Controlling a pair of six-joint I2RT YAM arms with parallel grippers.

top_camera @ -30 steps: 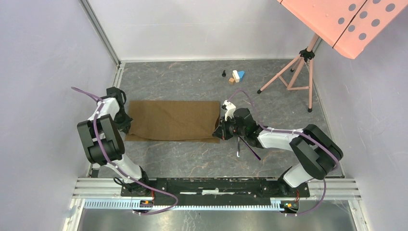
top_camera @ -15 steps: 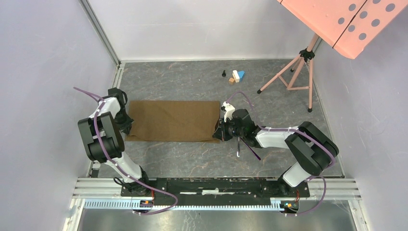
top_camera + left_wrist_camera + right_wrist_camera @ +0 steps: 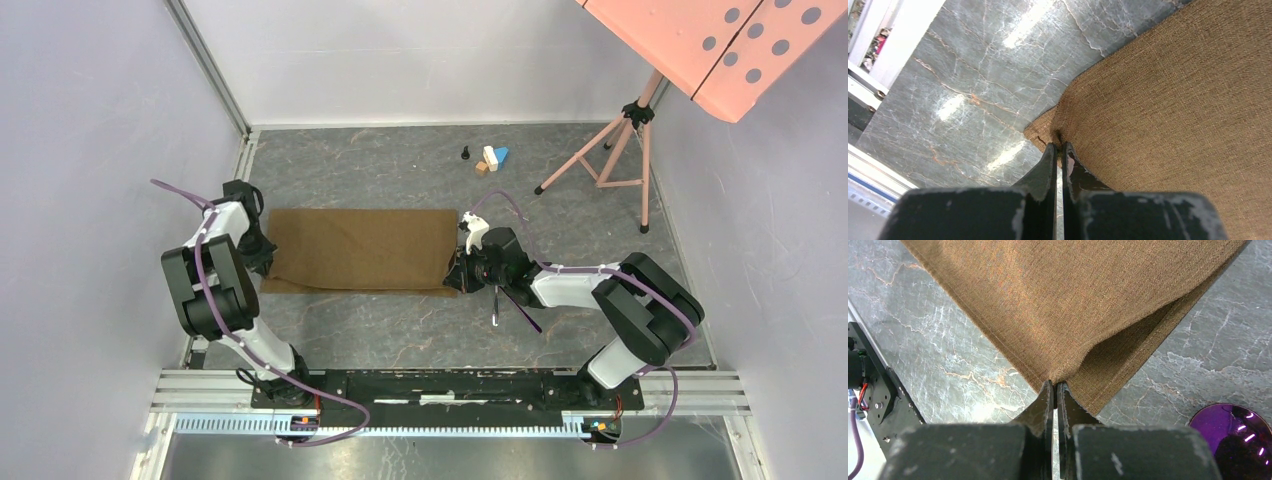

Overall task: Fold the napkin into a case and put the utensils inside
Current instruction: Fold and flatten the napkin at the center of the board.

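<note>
The napkin's lower layer peeks out beneath its pinched corner, so my left gripper should open now, as that corner would end on that layer.
The napkin (image 3: 360,250) lies on the grey marble table as a wide brown rectangle, folded double. My left gripper (image 3: 262,264) is shut on its near left corner, which also shows in the left wrist view (image 3: 1059,146) with the cloth (image 3: 1173,100) spreading away. My right gripper (image 3: 452,280) is shut on the near right corner, pinching the top layer (image 3: 1054,382) of the cloth (image 3: 1073,300). The spoon's purple bowl (image 3: 1230,435) lies just right of that gripper. Two thin utensil handles (image 3: 496,306) lie beside the right wrist; the fork's head is hidden.
Small coloured toy blocks (image 3: 490,158) and a small black piece (image 3: 465,153) sit at the back. A pink tripod stand (image 3: 610,150) stands at the back right under a pink panel (image 3: 700,40). Walls close in left and right.
The right gripper has come down slightly, both grippers keeping hold of the napkin's near corners. The napkin's near edge has stayed about where it was.
</note>
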